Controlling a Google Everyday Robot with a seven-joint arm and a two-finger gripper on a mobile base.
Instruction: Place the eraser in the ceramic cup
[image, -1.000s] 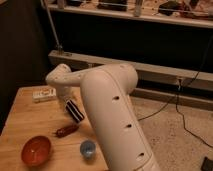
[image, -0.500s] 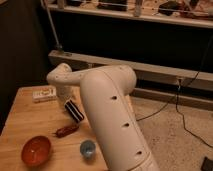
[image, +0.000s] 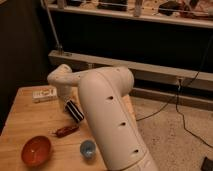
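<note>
Next, my gripper grabs the eraser by its end nearest the white box, to place the eraser in the ceramic cup (image: 87, 148).
The eraser (image: 74, 111), a flat black block with white stripes, lies on the wooden table (image: 20, 120) just left of the big white arm. My gripper (image: 67, 103) hangs at the end of the white forearm, right over the eraser's far-left end, open, with nothing seen lifted in it; the arm hides most of it. The ceramic cup (image: 87, 148), small, pale blue and glossy, stands upright near the table's front edge, well in front of the eraser.
A white labelled box (image: 44, 93) lies at the table's back left. A reddish-brown lumpy thing (image: 66, 131) lies between eraser and cup. An orange bowl (image: 36, 150) sits front left. The white arm (image: 107, 115) covers the table's right side.
</note>
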